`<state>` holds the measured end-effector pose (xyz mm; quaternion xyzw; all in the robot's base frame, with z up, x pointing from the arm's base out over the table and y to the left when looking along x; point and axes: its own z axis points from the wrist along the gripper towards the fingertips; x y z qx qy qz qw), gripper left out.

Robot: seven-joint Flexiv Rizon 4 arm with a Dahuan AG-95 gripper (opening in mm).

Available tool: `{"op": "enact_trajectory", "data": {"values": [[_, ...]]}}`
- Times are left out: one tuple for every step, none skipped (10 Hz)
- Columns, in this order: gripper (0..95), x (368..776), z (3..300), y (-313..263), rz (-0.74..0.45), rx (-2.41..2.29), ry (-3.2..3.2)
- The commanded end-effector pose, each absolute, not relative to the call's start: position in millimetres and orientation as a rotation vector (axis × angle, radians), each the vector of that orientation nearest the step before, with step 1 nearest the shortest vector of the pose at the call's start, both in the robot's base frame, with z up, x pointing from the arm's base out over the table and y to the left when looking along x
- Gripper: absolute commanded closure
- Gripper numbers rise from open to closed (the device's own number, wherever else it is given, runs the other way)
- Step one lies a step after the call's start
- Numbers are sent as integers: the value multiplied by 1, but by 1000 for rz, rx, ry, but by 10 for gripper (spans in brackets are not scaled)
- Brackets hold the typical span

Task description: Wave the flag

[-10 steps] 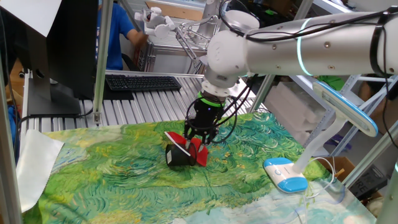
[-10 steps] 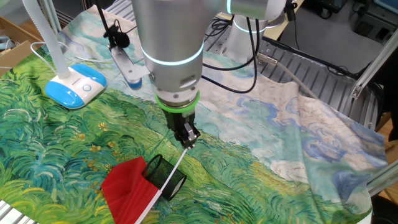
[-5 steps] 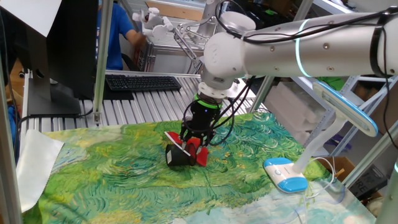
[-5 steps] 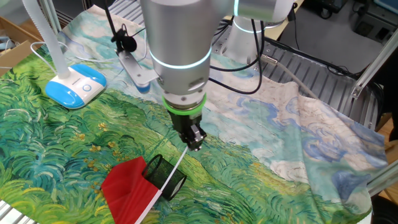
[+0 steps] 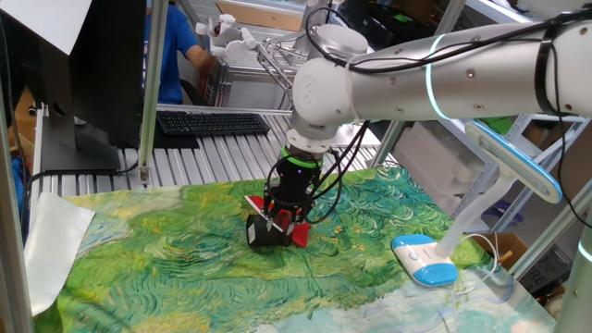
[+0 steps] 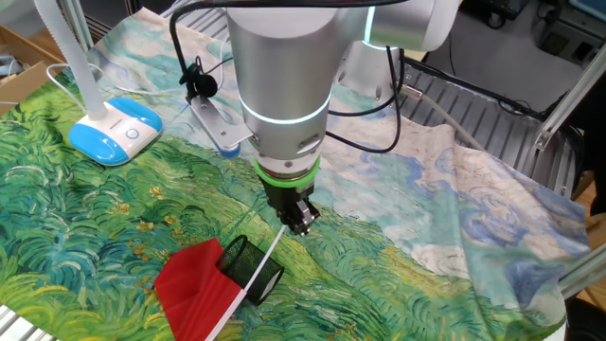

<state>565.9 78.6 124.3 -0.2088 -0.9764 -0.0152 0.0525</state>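
Note:
Next, my gripper grabs the flag by its pale stick, so that the flag's red cloth [image 5: 301, 234] stays free to flutter in the wave.
The flag [image 6: 194, 289] is a red cloth on a thin pale stick [image 6: 268, 250]. It lies on the painted tablecloth, with the stick resting across the dark mesh cup [image 6: 252, 267], which lies on its side. My gripper [image 6: 301, 221] points down, low over the upper end of the stick, just right of it in this view. In the one fixed view my gripper [image 5: 281, 215] hangs right over the cup [image 5: 265, 232] and the red cloth [image 5: 297, 229], its fingers spread apart. The stick is not lifted, and nothing is held.
A blue and white desk lamp base [image 5: 423, 259] stands on the cloth to the right; it shows at the far left in the other view [image 6: 115, 130]. A keyboard [image 5: 211, 122] and a monitor [image 5: 79, 74] stand on the table, behind the cloth.
My gripper has shifted sideways and slightly lower along the stick's upper end, closer over the cup. The flag and the cup have not moved.

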Motion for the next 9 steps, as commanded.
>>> {"op": "enact_trajectory", "data": {"values": [[760, 566, 124, 79, -47, -624, -2969], [760, 566, 124, 79, -49, -615, -2970], [950, 566, 124, 79, -54, -610, -2971], [950, 565, 123, 79, -55, -602, -2973], [950, 565, 122, 79, -55, -595, -2974], [950, 565, 122, 79, -57, -590, -2975], [950, 565, 122, 79, -56, -590, -2975], [950, 564, 122, 79, -52, -592, -2977], [950, 563, 124, 79, -42, -594, -2984]]}}
